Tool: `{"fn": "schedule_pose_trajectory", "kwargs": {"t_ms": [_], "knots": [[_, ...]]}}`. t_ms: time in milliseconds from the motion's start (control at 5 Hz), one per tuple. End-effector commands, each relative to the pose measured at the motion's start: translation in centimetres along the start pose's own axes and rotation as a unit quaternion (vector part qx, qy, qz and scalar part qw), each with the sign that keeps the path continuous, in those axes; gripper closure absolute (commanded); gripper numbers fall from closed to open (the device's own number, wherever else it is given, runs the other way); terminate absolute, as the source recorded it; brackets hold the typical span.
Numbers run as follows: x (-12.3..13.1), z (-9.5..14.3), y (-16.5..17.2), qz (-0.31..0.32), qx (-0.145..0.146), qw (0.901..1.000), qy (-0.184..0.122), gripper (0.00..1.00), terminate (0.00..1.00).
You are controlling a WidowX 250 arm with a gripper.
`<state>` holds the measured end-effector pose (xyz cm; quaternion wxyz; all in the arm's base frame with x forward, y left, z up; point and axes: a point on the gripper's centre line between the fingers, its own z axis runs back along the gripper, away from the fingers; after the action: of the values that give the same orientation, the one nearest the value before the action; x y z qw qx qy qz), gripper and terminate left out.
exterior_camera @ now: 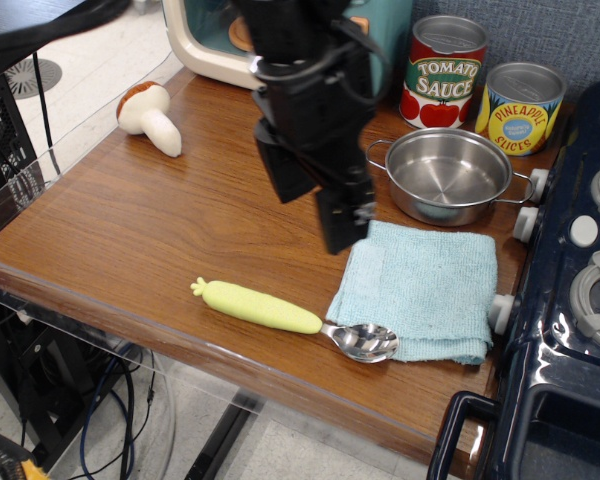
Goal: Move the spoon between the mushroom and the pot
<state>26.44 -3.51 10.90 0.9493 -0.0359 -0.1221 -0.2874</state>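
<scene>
I need to grab the spoon by its yellow-green handle (263, 308) next. Then I need to put the spoon between the mushroom and the pot (450, 174).
The spoon (280, 312) lies near the table's front edge, its pale yellow-green handle pointing left and its shiny bowl (365, 342) touching the blue cloth. The mushroom (148, 116) lies at the back left, brown cap and white stem. The steel pot (450, 174) stands at the back right, empty. My gripper (315, 205) hangs open above the table's middle, above and behind the spoon, left of the pot, holding nothing. Its two black fingers (342, 215) point down.
A folded light-blue cloth (418, 288) lies in front of the pot. A tomato sauce can (444, 70) and a pineapple can (520, 106) stand behind the pot. A toy microwave (220, 35) stands at the back. A dark toy stove (570, 290) borders the right.
</scene>
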Motion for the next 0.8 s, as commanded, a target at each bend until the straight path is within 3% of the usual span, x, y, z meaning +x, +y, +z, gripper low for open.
{"fn": "schedule_pose_trajectory", "kwargs": {"t_ms": [0, 400, 600], "knots": [[-1.5, -0.4, 2.3, -0.175, -0.030, 0.9840, -0.006, 0.00, 0.00], [-0.8, -2.7, 3.2, -0.358, -0.036, 0.9301, 0.075, 0.00, 0.00], [-0.3, -3.4, 2.8, -0.411, -0.021, 0.9072, 0.087, 0.00, 0.00]]}}
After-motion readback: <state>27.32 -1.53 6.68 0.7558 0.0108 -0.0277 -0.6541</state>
